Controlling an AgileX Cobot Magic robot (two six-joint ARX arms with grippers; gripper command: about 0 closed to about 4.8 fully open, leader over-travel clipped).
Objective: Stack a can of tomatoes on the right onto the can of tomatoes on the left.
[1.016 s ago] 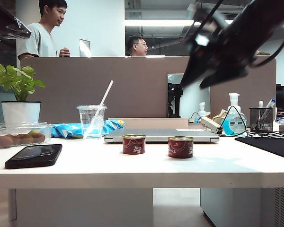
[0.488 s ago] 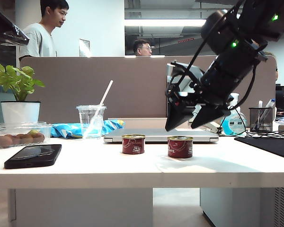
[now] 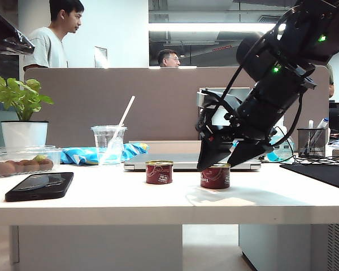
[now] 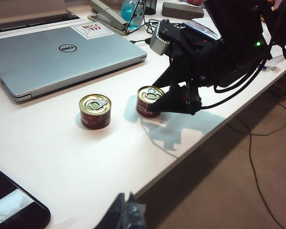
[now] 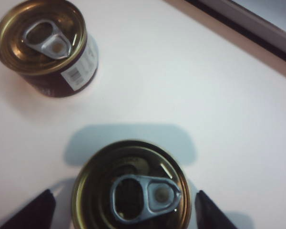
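The robot's right gripper is to stack the can under its fingers onto the other tomato can (image 3: 159, 173), so it needs to grab it by the can's round side (image 3: 215, 179) next.
Two short red tomato cans with gold pull-tab lids stand apart on the white table. The left can (image 3: 159, 172) (image 4: 95, 110) (image 5: 43, 45) stands alone. My right gripper (image 3: 223, 161) (image 4: 158, 98) (image 5: 121, 212) hangs open just over the right can (image 3: 215, 176) (image 4: 150, 101) (image 5: 131, 191). One dark fingertip (image 5: 28, 212) shows on each side of its lid, with a gap to the rim. My left gripper (image 4: 126, 210) hovers off the table's front edge, far from both cans, its tips together and empty.
A closed silver laptop (image 3: 186, 161) (image 4: 62, 52) lies just behind the cans. To the left are a black phone (image 3: 39, 186), a plastic cup with a straw (image 3: 109, 144), a fruit box (image 3: 17, 161) and a potted plant (image 3: 24, 132). A sanitizer bottle (image 3: 279, 144) and pen holder (image 3: 312, 141) stand at the right.
My right arm has come down from the upper right, and its open jaws now straddle the right can. Neither can has moved.
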